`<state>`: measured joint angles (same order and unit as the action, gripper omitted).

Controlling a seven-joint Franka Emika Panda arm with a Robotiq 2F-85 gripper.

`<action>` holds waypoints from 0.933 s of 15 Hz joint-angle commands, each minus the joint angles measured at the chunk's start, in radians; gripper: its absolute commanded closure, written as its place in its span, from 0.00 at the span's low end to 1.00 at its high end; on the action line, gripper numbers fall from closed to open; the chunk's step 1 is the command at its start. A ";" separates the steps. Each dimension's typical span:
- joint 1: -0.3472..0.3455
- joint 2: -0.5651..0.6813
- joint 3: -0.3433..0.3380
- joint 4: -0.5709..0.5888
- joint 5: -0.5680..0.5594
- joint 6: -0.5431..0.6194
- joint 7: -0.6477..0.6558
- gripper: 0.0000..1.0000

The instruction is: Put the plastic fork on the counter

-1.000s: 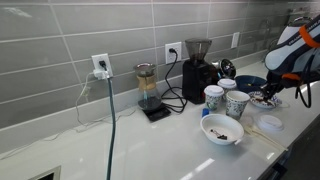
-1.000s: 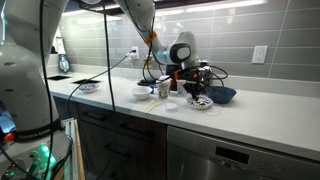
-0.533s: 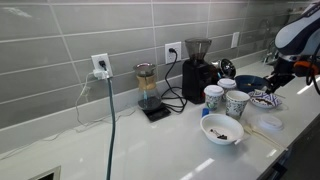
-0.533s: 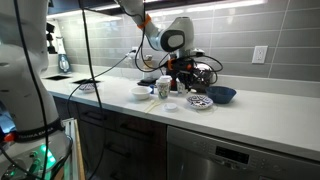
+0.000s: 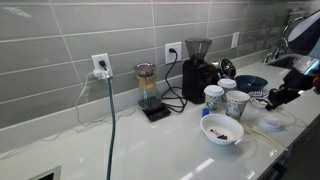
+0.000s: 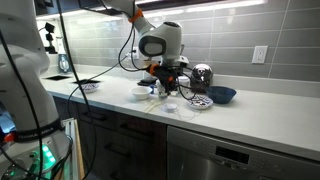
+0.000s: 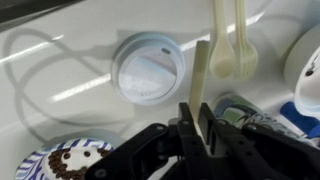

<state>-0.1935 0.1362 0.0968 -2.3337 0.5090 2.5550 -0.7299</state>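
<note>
My gripper's fingers and the fork's cream handle (image 7: 199, 75) are higher than the white lid. I need to hold on to the plastic fork, move about 9 cm across toward the other plastic utensils and lower it about 4 cm to the white counter before letting go.
In the wrist view my gripper (image 7: 197, 122) is shut on the handle of a cream plastic fork (image 7: 201, 72), which sticks out past the jaws over the white counter (image 7: 60, 60). The fork's tines are hidden. A white round lid (image 7: 148, 72) lies on the counter just beyond the fork. In both exterior views the gripper (image 5: 279, 97) (image 6: 168, 86) hangs low over the counter (image 5: 150, 145) (image 6: 270, 112), next to the patterned cups.
Two cream utensils (image 7: 231, 45) lie beyond the lid. A patterned plate (image 7: 58, 164) (image 6: 199, 101), three patterned cups (image 5: 225, 99), a white bowl with dark contents (image 5: 222, 129), a blue bowl (image 5: 250, 82), a coffee grinder (image 5: 197, 68) and a pour-over on a scale (image 5: 148, 88) stand around.
My arm has swung away from above the patterned plate and risen a little by the lid, with the fork still in the jaws.
</note>
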 commanded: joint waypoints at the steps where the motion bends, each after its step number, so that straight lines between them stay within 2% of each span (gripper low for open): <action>1: 0.007 -0.065 -0.010 -0.102 0.180 -0.012 -0.181 0.97; 4: 0.028 -0.066 -0.031 -0.135 0.244 -0.030 -0.260 0.97; 11: 0.049 -0.064 -0.060 -0.173 0.244 -0.093 -0.341 0.97; 14: 0.054 -0.060 -0.060 -0.168 0.280 -0.106 -0.389 0.97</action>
<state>-0.1616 0.1018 0.0533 -2.4869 0.7282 2.4692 -1.0519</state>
